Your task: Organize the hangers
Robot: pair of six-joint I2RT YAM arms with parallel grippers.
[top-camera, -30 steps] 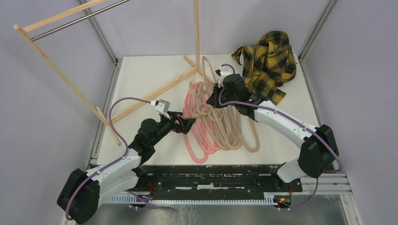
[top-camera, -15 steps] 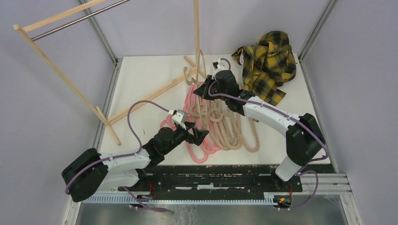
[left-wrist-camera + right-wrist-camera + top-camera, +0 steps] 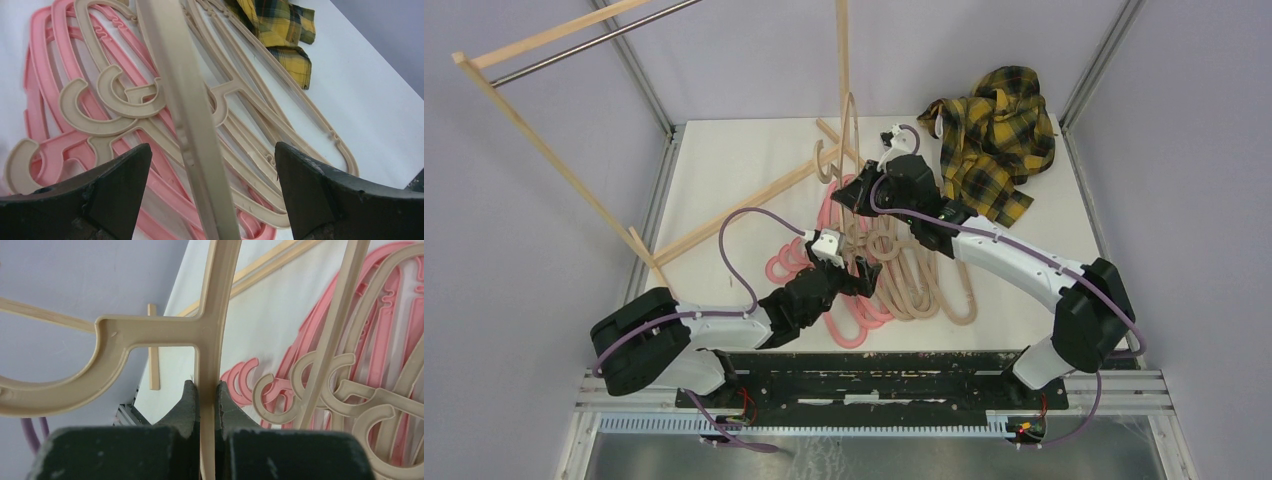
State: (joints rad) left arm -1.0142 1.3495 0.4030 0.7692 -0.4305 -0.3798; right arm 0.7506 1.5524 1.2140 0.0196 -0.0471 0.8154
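I should next grab the beige hanger with my left gripper by its bar [image 3: 185,100], away from the hanger's hook. The hanger's hook then stays free for the rail.
My right gripper [image 3: 849,192] [image 3: 207,390] is shut on the neck of a beige hanger [image 3: 825,166] [image 3: 150,330] and holds it tilted above the table, its hook pointing left. More beige hangers [image 3: 924,285] and pink hangers [image 3: 844,322] lie in an overlapping pile at mid-table. My left gripper [image 3: 867,280] [image 3: 211,147] is open low over the pile's near left part. In the left wrist view a beige hanger bar [image 3: 185,100] runs between the wide-open fingers [image 3: 115,185] without touching them, with beige [image 3: 280,110] and pink [image 3: 45,95] hangers lying below.
A yellow plaid shirt [image 3: 994,130] lies crumpled at the back right and shows in the left wrist view [image 3: 270,25]. The wooden rack [image 3: 554,160] with its metal rail [image 3: 594,45] stands at the back left; its foot [image 3: 744,205] crosses the white table [image 3: 724,160].
My right gripper has lifted the beige hanger off the pile and swung it a little left. My left arm has moved a little right and slightly toward the front, keeping its open gripper over the pile.
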